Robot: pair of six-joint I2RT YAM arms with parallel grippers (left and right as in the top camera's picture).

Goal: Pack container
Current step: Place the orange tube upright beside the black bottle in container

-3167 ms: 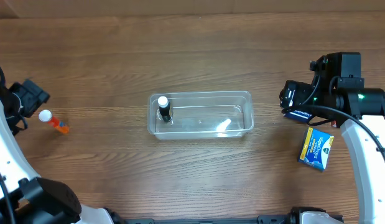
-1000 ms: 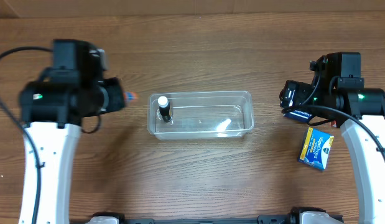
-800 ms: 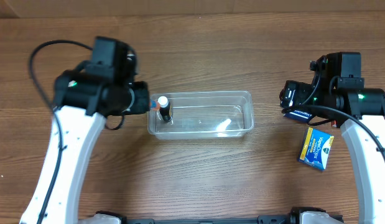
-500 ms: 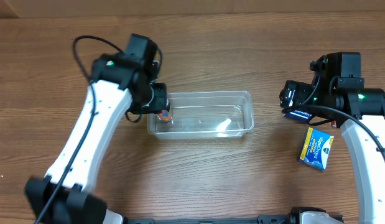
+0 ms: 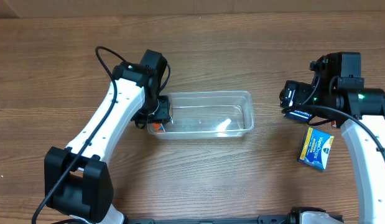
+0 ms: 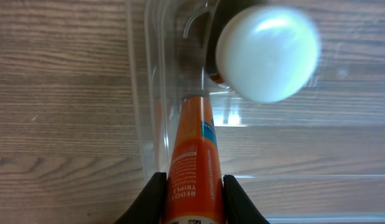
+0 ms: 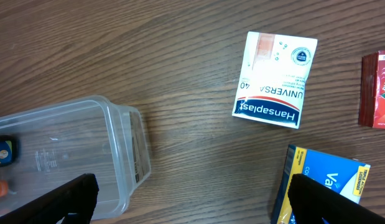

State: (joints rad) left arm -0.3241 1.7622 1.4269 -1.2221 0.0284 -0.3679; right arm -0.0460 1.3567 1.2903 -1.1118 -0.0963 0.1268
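The orange tube's lower end (image 5: 158, 127) (image 6: 197, 107) is down at the container's bottom beside the dark bottle, so my left gripper will let go of the orange tube.
The clear container (image 5: 208, 93) lies mid-table. My left gripper (image 5: 160, 115) hangs over its left end, shut on an orange tube (image 5: 157, 126). In the left wrist view the orange tube (image 6: 193, 168) sits clamped between the fingers (image 6: 153, 194) of the left gripper (image 6: 191, 194) and points down inside the container wall (image 6: 148, 112), next to a dark bottle with a white cap (image 6: 267, 53). My right gripper (image 5: 292, 102) hovers to the right of the container. It is open and holds nothing; in its own view the right gripper (image 7: 192, 199) spans bare wood beside the container (image 7: 117, 155).
A blue box (image 5: 316, 149) lies on the table below the right gripper. The right wrist view shows the blue box (image 7: 323, 186), a white Hansaplast box (image 7: 276, 81) and a red box (image 7: 379, 90) at the frame's edge.
My left arm has swung from the far left to the container, carrying the orange tube, and now holds it over the container's left end. The right arm has not moved.
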